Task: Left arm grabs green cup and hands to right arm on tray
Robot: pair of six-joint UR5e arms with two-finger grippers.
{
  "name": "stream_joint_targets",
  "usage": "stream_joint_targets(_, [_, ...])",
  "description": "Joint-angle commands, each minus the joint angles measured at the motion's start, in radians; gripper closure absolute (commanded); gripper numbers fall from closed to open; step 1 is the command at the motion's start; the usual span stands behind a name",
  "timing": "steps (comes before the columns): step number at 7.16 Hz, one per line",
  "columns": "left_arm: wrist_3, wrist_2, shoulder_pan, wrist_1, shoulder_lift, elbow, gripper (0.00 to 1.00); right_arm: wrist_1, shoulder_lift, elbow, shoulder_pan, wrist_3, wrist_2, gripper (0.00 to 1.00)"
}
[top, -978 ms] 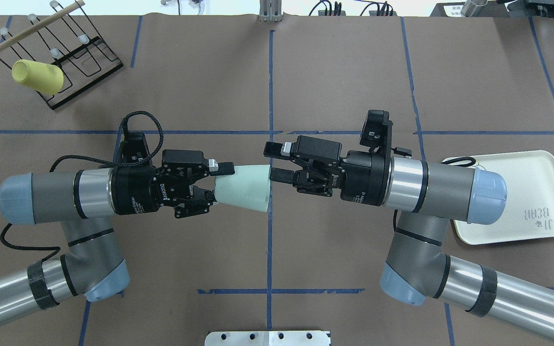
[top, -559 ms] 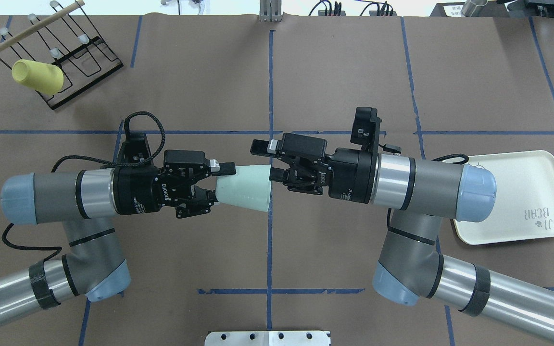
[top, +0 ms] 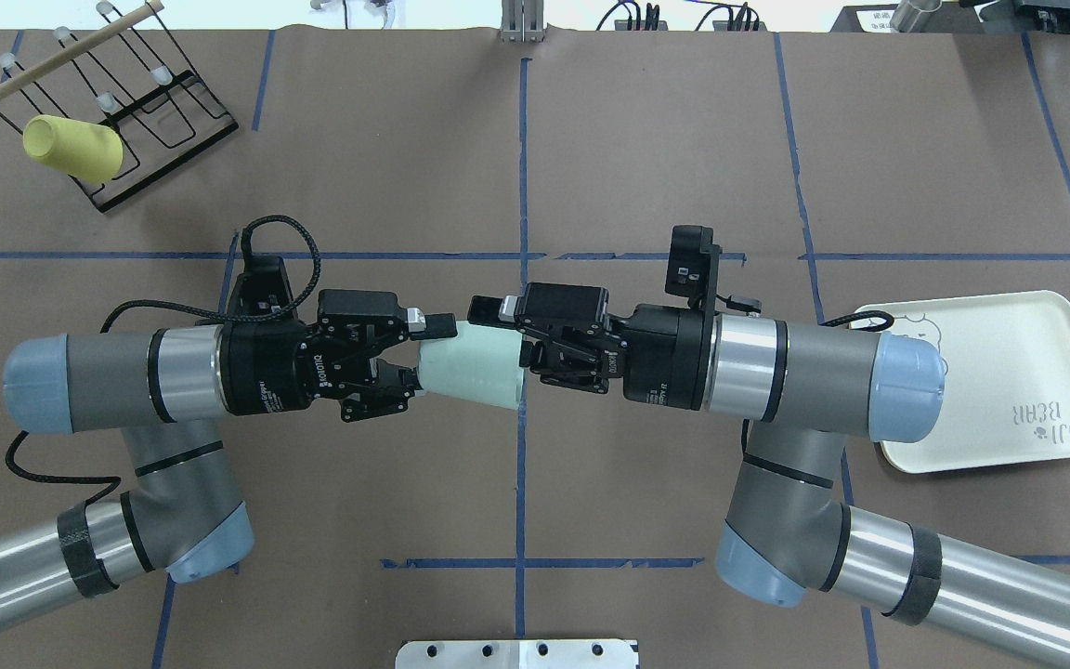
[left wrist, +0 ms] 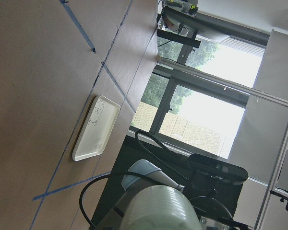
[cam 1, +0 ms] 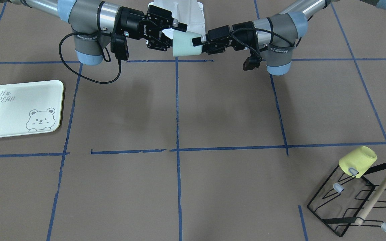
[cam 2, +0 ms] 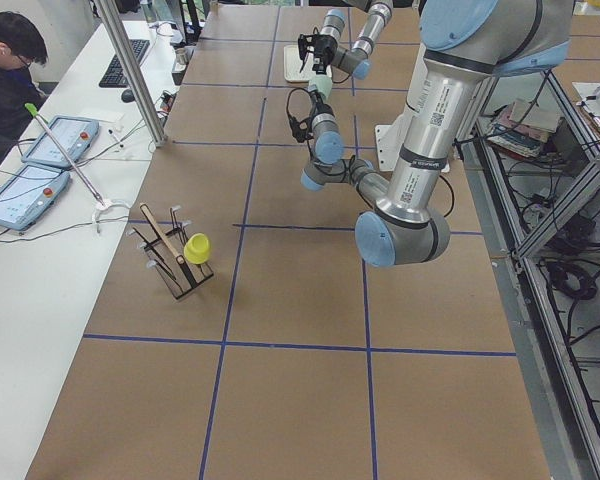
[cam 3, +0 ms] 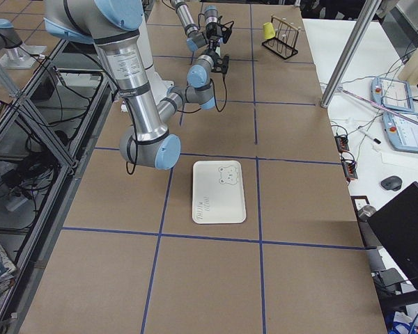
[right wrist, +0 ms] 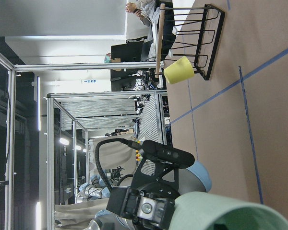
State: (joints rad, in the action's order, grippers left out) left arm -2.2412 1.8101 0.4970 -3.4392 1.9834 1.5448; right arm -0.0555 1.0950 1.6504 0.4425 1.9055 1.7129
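My right gripper grips the green cup by its wide rim end [cam 1: 178, 43] next, to carry the cup over to the tray [cam 1: 20, 108].
The green cup [top: 475, 367] lies sideways in the air over the table's middle, mouth toward my right arm. My left gripper [top: 424, 353] is shut on its narrow base end. My right gripper [top: 502, 333] is open at the cup's wide rim: one finger lies over the outer wall, the other is at the mouth. The front-facing view shows the same, with the cup [cam 1: 186, 45] between the left gripper [cam 1: 201, 47] and the right gripper [cam 1: 174, 35]. The cup's rim fills the bottom of the right wrist view [right wrist: 230, 213]. The tray [top: 990, 372] lies empty at the right, behind my right forearm.
A yellow cup [top: 71, 149] hangs on a black wire rack [top: 145, 111] with a wooden bar at the far left corner. Blue tape lines cross the brown table. A metal plate [top: 516, 653] sits at the near edge. The tray also shows in the front-facing view [cam 1: 12, 110].
My right gripper has moved left, from the cup's rim to further over the cup, fingers still apart. My left gripper keeps its hold and has barely moved.
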Motion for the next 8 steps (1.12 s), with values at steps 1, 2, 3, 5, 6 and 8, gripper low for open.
stream_joint_targets(1, [0.0,0.0,0.0,0.0,0.0,0.0,0.85,0.006,0.003,-0.006,-0.005,-0.003,0.001,0.49])
stream_joint_targets(2, [0.0,0.0,0.0,0.0,0.0,0.0,0.85,0.006,0.005,-0.009,-0.005,-0.003,0.001,0.51])
stream_joint_targets(3, [0.0,0.0,0.0,0.0,0.0,0.0,0.85,0.006,0.005,-0.009,-0.005,-0.003,0.001,0.56])
stream_joint_targets(5, [0.0,0.0,0.0,0.0,-0.001,0.0,0.85,0.006,0.003,-0.009,-0.007,-0.003,0.001,0.75])
stream_joint_targets(6, [0.002,0.0,0.0,0.0,-0.001,0.0,0.82,0.008,0.002,-0.007,-0.014,-0.003,0.001,0.98])
stream_joint_targets(8, [0.009,0.002,0.018,0.029,0.005,-0.014,0.0,0.008,-0.001,-0.001,-0.014,-0.005,0.0,1.0])
